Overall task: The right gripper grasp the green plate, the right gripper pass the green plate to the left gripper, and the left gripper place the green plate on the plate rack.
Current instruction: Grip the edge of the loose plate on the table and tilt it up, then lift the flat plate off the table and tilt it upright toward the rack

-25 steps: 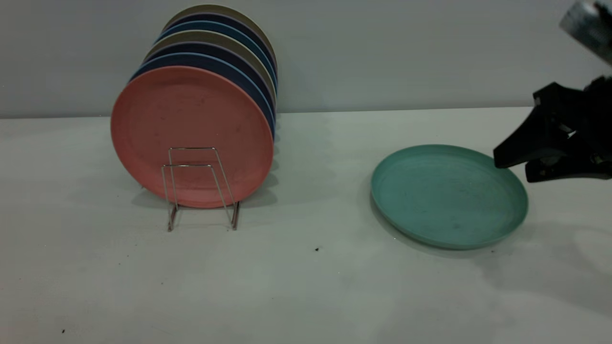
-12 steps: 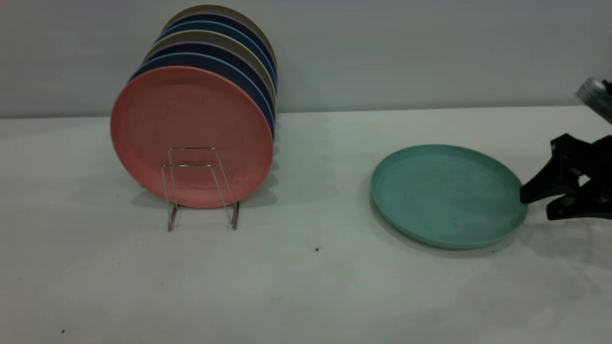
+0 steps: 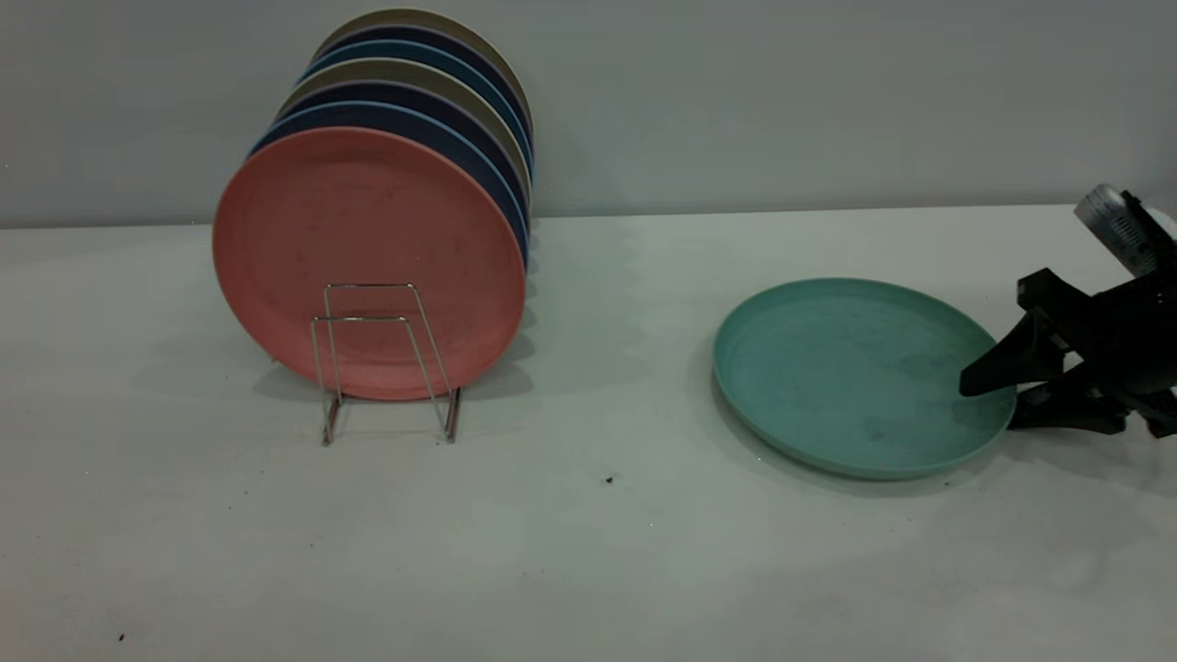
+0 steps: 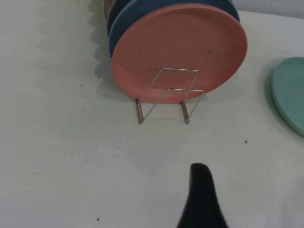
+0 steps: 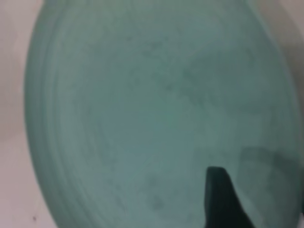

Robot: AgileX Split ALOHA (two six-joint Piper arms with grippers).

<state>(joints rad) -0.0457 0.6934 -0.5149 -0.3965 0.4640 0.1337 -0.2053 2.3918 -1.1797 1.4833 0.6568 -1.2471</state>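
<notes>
I need to grab the green plate by its rim (image 3: 728,320) with my left gripper next. The plate's lower edge then stays free to slot into the plate rack (image 3: 386,359).
The green plate (image 3: 855,377) lies flat on the white table, right of centre. It fills the right wrist view (image 5: 142,118), and its edge shows in the left wrist view (image 4: 290,95). My right gripper (image 3: 988,407) is low at the plate's right rim and open. Its upper finger (image 5: 219,199) reaches over the plate's inside, and its lower finger sits at table level outside the rim. The plate rack (image 3: 386,359) stands at the left with two free wire loops in front. My left gripper (image 4: 203,199) shows only as a dark shape above the table in front of the rack (image 4: 168,92).
A salmon-pink plate (image 3: 368,239) stands upright in the rack with several dark blue and olive plates behind it. A grey wall runs along the back of the table (image 3: 588,552). Bare table lies between the rack and the green plate.
My right gripper came down from above the plate's far right rim to table height. It then slid left, so its fingers now straddle the rim. The plate has not moved.
</notes>
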